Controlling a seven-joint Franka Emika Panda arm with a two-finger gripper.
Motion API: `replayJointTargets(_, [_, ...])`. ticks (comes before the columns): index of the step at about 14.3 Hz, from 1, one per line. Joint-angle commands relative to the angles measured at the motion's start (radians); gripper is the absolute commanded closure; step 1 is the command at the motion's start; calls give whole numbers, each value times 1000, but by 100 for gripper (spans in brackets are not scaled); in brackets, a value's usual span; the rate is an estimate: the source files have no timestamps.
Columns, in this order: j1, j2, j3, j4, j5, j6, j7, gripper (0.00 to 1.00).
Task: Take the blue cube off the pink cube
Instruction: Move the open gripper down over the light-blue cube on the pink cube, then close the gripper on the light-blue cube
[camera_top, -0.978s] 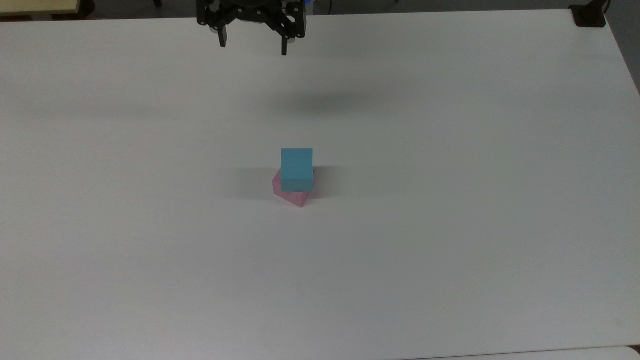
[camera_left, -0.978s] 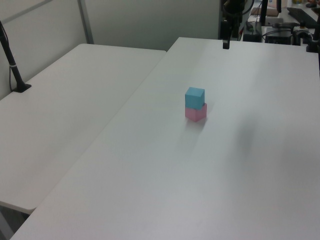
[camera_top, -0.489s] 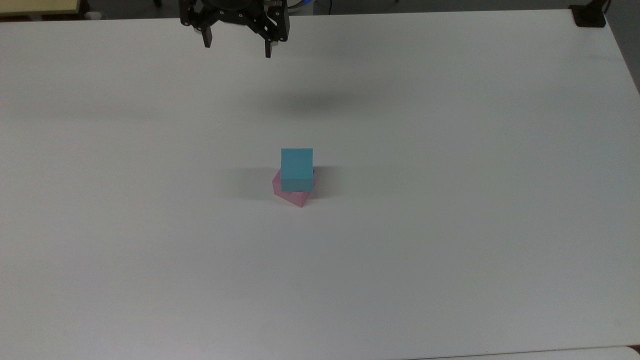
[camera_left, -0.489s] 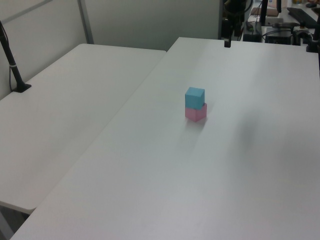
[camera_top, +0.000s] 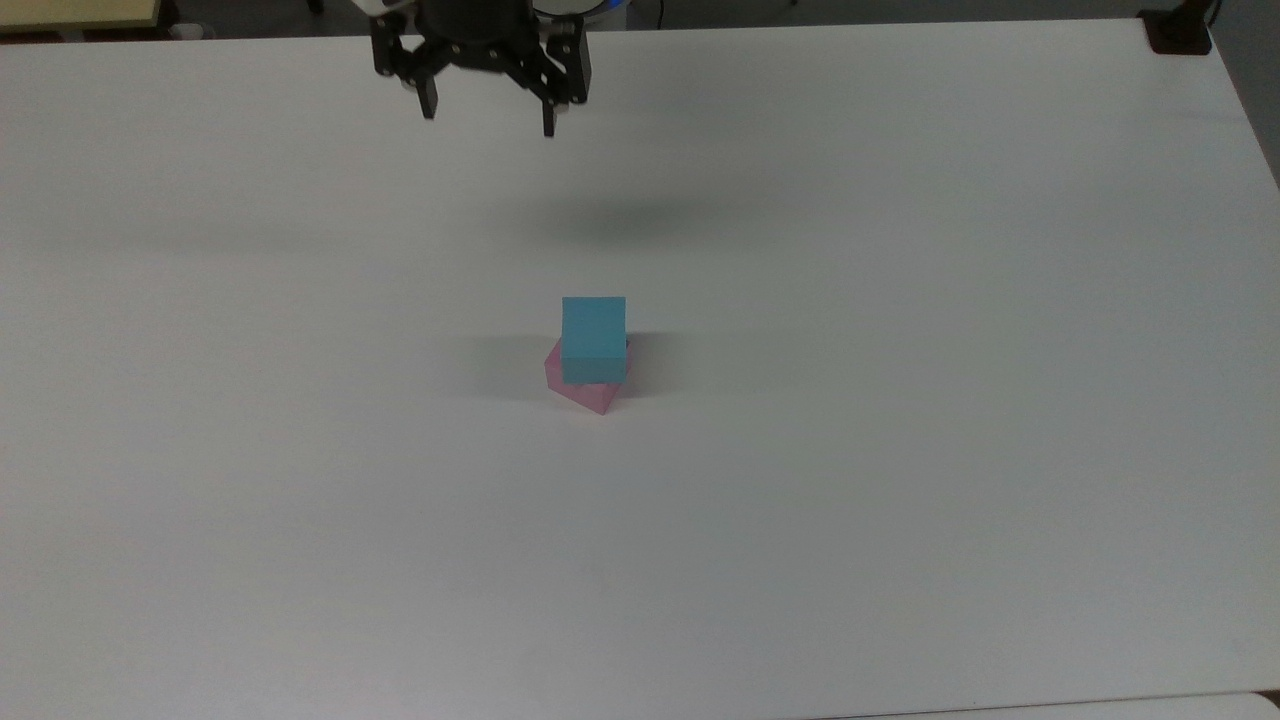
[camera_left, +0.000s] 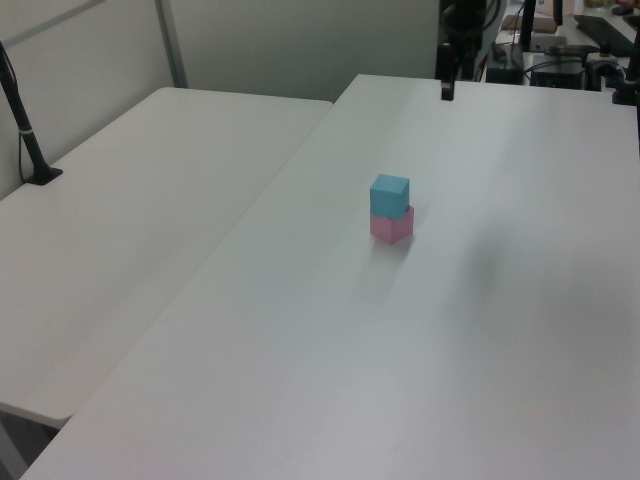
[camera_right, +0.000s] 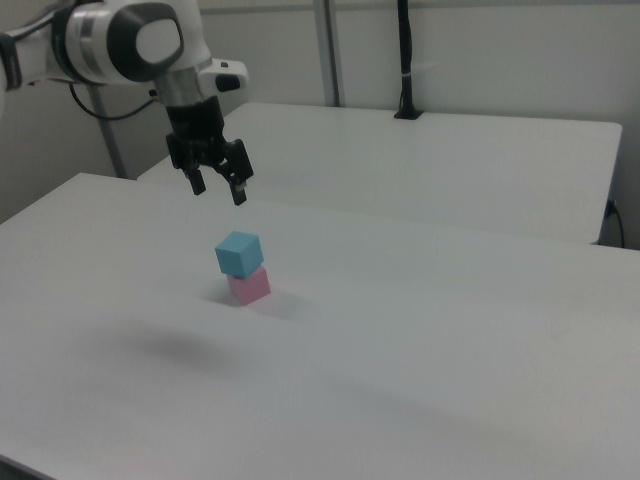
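Observation:
I should grab the blue cube (camera_left: 389, 194) by its upright sides next, and that should leave the top of the pink cube (camera_left: 392, 226) empty.
The blue cube (camera_top: 593, 338) (camera_left: 389, 194) (camera_right: 238, 253) rests on top of the pink cube (camera_top: 594, 397) (camera_left: 391, 227) (camera_right: 249, 287), near the middle of the white table (camera_top: 900, 400). The pink cube is turned slightly under it, so a corner pokes out. My gripper (camera_top: 488, 122) (camera_right: 218, 190) hangs open high above the table, toward the far edge in the top view, well away from the stack. Nothing sits between its fingers. In the left view my gripper (camera_left: 446, 90) shows as a dark finger at the table's far end.
A second white table (camera_left: 130, 230) (camera_right: 450, 160) adjoins this one. A black post (camera_left: 25, 135) (camera_right: 405, 60) stands on it. A black clamp (camera_top: 1180, 30) sits at the top view's far right corner. Equipment clutters the area behind the table (camera_left: 560, 50).
My gripper shifted a little toward the top view's left, then came back slightly right and nearer the stack. Its fingers stay open. The cubes have not moved.

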Motion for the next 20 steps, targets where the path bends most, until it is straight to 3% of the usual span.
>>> replayJointTargets(1, [34, 87, 1, -5, 16, 109, -2, 0])
replayJointTargets(9, [116, 263, 4, -4, -2, 268, 9, 0])
replayJointTargets(15, [117, 299, 4, -4, -30, 319, 9, 0])
replayJointTargets(17, [117, 310, 4, -4, -38, 354, 9, 38])
replayJointTargets(19, [118, 307, 4, -4, -53, 351, 8, 66])
replayJointTargets(20, [118, 302, 4, -4, -53, 344, 2, 71])
